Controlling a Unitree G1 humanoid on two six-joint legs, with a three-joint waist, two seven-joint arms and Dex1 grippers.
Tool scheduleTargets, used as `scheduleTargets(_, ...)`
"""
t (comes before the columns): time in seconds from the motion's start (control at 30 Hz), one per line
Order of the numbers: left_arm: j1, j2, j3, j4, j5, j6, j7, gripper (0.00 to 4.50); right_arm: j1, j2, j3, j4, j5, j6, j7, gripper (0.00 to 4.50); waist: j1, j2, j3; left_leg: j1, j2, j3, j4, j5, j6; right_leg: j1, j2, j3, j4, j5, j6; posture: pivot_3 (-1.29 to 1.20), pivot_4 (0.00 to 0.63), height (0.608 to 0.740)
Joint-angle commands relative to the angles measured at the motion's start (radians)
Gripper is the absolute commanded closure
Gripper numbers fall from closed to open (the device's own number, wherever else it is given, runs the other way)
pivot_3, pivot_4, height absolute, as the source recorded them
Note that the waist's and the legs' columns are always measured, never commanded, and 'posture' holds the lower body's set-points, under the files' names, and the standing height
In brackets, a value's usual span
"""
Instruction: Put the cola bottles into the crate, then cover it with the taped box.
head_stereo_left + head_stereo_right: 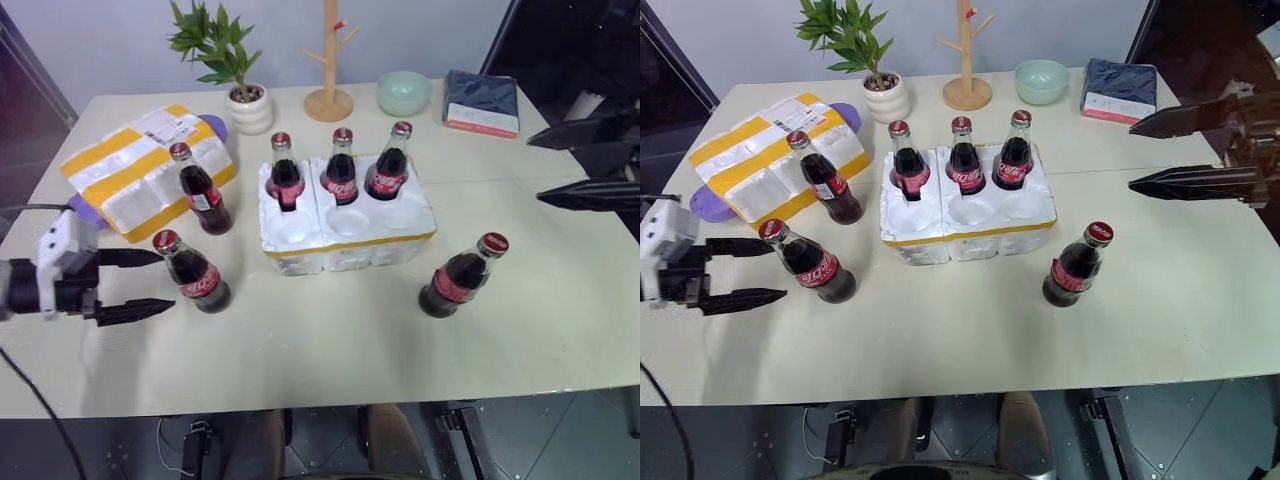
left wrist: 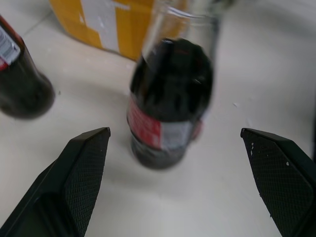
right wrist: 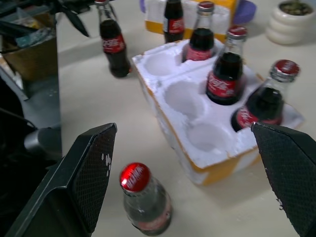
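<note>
I next need to grab the cola bottle by its labeled body [image 1: 199,283] with my left gripper. Then I need to stand the bottle in an empty well of the crate [image 1: 348,238] with my left gripper.
The white foam crate [image 1: 348,238] sits mid-table with three cola bottles [image 1: 341,170] standing in its back wells; the front wells are empty. Three more cola bottles stand loose: one [image 1: 201,190] beside the taped box [image 1: 130,175] at the back left, one [image 1: 196,274] front left, one [image 1: 459,278] right of the crate. My left gripper [image 1: 165,280] is open just left of the front-left bottle, which stands ahead of its fingers [image 2: 86,163] in the left wrist view. Above the table's right side my right gripper [image 1: 1131,157] hangs open, pointing left toward the crate [image 3: 197,123].
A potted plant [image 1: 243,95], a wooden peg stand [image 1: 329,95], a green bowl [image 1: 404,93] and a dark folded item [image 1: 482,101] line the table's back edge. A purple object [image 1: 83,212] lies under the taped box.
</note>
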Motion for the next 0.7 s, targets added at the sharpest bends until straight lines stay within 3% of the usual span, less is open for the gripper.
scheduleTargets(0.03,-0.02,-0.03,-0.03,0.004,0.027,-0.039,0.032,0.06,-0.011,-0.01,-0.037,-0.057,0.044,0.027,-0.006,0.0,-0.001,0.0,0.0,0.0,0.0,0.0,0.0,0.0,0.0,0.0,0.0,0.0,0.001,0.0,0.0,0.0,0.15,0.739)
scheduleTargets(0.53,-0.13,-0.141,-0.134,0.052,0.036,-0.012,0.111,0.06,0.033,0.047,-0.097,-0.226,0.179,0.129,-0.127,0.0,0.002,0.0,0.0,0.0,0.0,0.0,0.003,0.0,0.0,-0.001,0.0,0.0,0.004,0.0,0.0,0.0,0.15,0.739)
scheduleTargets(0.6,-0.128,-0.141,-0.131,0.052,0.03,-0.004,0.107,0.59,0.041,0.05,-0.106,-0.234,0.19,0.135,-0.146,0.0,0.002,0.0,0.0,0.0,0.0,0.0,0.003,0.0,0.0,-0.001,0.0,0.0,0.005,0.0,0.0,0.0,0.15,0.739)
scheduleTargets(0.7,-0.122,-0.128,-0.127,0.041,0.019,0.015,0.091,1.75,0.051,0.054,-0.116,-0.237,0.199,0.136,-0.169,0.0,0.001,0.0,0.0,0.0,0.0,0.0,0.004,0.0,0.0,-0.001,0.0,0.0,0.007,0.0,0.0,0.0,0.15,0.739)
